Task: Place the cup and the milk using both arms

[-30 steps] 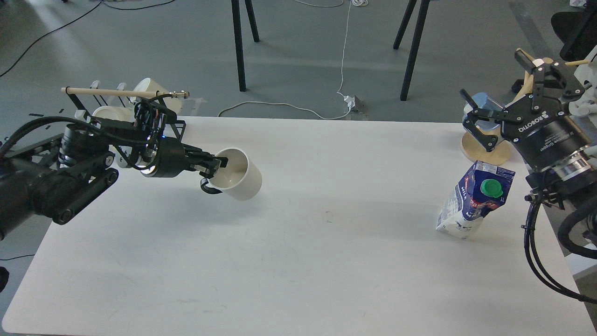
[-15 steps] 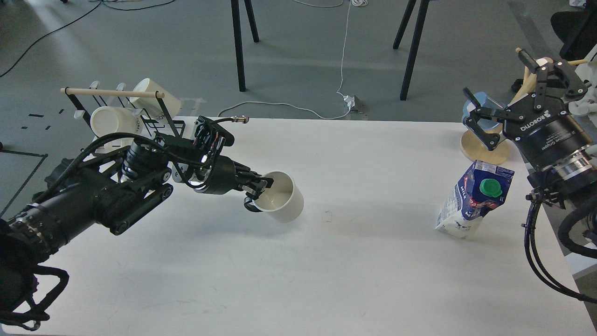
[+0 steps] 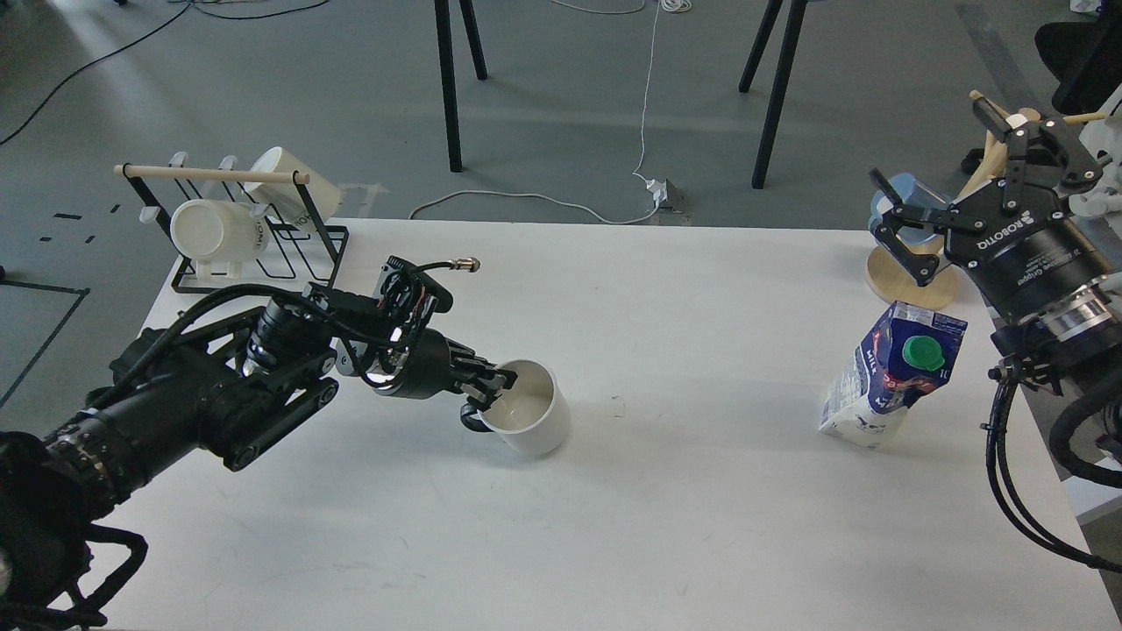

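Note:
Next, my right gripper grabs the milk carton by its body below the green cap [image 3: 869,391] to set it beside the white cup [image 3: 534,412].
A white cup [image 3: 530,421] with a dark handle is held by its rim in my left gripper [image 3: 498,384], near the middle of the white table [image 3: 614,526]. The cup is tilted a little and sits at or just above the tabletop. A blue and white milk carton [image 3: 890,377] with a green cap stands upright at the table's right side. My right gripper [image 3: 951,171] is open and empty, above and behind the carton, apart from it.
A black wire rack [image 3: 245,228] with a wooden rod and two white cups stands at the back left corner. A round wooden stand [image 3: 912,276] with a blue cup sits at the back right, behind the right gripper. Chair legs and cables lie on the floor beyond.
My left gripper has carried the cup from beside the rack rightward and down toward the table's middle. The right gripper and the milk carton have barely moved.

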